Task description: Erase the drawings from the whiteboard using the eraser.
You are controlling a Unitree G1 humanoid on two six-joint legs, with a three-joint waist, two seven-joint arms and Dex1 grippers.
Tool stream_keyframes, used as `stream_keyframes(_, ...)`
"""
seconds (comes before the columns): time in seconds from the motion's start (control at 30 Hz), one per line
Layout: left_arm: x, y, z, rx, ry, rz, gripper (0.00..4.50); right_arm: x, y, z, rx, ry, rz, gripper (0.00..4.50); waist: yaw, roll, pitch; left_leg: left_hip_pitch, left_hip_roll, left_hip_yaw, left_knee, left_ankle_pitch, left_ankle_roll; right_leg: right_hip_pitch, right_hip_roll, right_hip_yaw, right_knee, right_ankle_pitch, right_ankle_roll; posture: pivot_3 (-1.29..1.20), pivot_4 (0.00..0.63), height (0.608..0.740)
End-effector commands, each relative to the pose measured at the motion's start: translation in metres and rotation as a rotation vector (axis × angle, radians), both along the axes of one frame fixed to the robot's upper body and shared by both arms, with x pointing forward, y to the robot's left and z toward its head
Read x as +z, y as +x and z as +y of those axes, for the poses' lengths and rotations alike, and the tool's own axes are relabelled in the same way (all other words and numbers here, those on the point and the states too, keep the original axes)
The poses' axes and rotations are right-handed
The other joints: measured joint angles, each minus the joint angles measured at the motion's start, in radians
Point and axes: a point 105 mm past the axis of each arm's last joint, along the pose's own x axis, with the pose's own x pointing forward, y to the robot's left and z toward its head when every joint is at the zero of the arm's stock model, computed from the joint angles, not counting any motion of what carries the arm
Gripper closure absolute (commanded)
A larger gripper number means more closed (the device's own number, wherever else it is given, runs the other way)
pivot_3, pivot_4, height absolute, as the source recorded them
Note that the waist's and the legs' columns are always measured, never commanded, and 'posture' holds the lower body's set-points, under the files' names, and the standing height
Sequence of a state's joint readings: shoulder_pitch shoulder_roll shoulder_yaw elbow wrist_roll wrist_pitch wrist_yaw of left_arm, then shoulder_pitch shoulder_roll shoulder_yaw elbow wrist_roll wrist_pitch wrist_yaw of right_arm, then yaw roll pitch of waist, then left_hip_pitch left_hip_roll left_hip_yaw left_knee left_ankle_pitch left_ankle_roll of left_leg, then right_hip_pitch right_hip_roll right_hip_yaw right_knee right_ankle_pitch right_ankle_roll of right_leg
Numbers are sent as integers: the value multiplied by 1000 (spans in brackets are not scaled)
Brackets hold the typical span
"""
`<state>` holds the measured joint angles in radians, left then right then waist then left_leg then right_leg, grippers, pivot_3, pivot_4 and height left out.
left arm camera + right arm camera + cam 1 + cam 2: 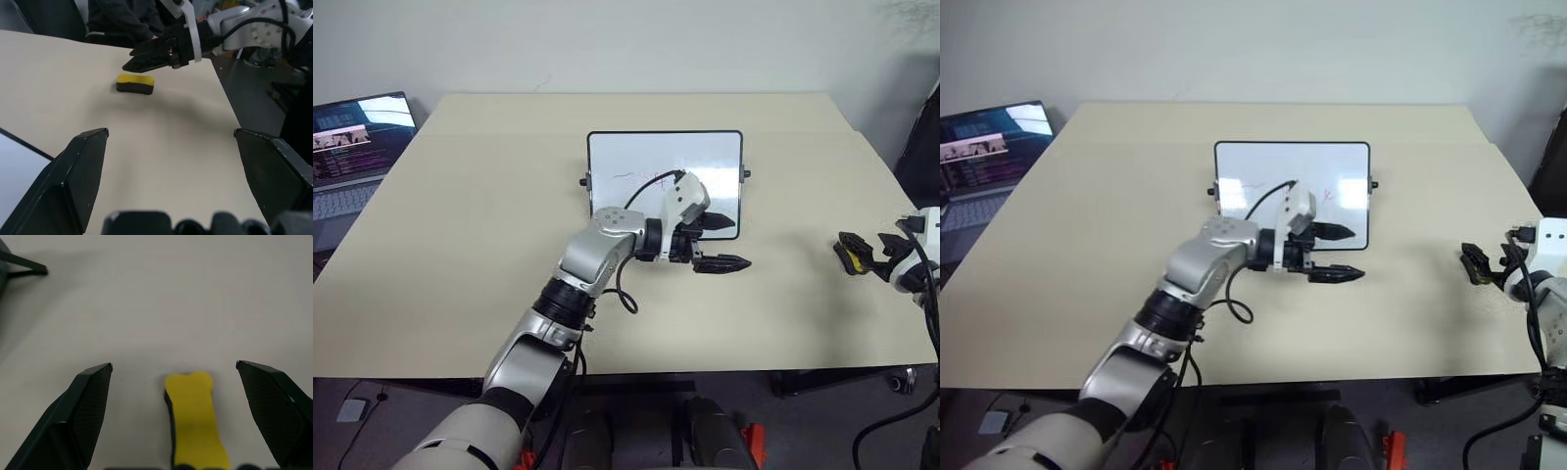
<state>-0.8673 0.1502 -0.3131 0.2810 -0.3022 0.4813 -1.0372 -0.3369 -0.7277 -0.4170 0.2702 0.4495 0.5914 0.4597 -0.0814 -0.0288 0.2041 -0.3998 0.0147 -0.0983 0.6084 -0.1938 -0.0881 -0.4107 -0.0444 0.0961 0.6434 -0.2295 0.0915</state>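
Observation:
My right gripper needs to lower its fingers before it closes on the eraser. The fingers are above the yellow eraser (851, 260) (193, 416), so they would miss the eraser if they closed now.
The whiteboard (666, 157) stands propped at the table's middle, with thin dark drawings (628, 176) on its left half and a small reddish mark (1328, 194) nearer its centre. My left gripper (720, 243) hovers open just in front of the board's lower right corner, pointing right, with nothing between its fingers. The eraser (135, 83), a yellow block with a black underside, lies flat on the table far to the right. My right gripper (854, 253) hangs open just over it. In the right wrist view the eraser (193, 416) lies between the spread fingers (93, 396), untouched.
An open laptop (357, 137) sits off the table's left side. The table's right edge (901, 235) runs close behind the right gripper. Someone in dark clothing (122, 19) is beyond that edge. Bare tabletop lies between the board and the eraser.

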Motion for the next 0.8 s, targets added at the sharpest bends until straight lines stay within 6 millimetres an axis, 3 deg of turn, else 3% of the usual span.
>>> stream_keyframes(0.03,8,-1,-6,-6,-12,-36,0,7,3,-9,-21,-16,-47,51,-2,0,0,0,0,0,0,0,0,0,0,0,0,0,0,0,150,740)
stream_keyframes(0.27,10,1,-8,25,-11,-69,0,-8,9,-15,-34,-8,-32,51,-5,0,0,1,0,0,0,0,0,0,0,1,0,0,1,0,150,740)
stream_keyframes(0.67,7,0,-6,32,1,-76,0,-15,15,-11,-18,-3,-22,51,-5,0,0,1,0,0,0,0,0,0,0,1,0,0,1,0,150,740)
stream_keyframes(0.8,7,-1,-6,33,4,-75,0,-15,15,-12,-23,-3,-22,1065,-5,0,0,1,0,0,0,0,0,0,0,1,0,0,1,0,150,740)
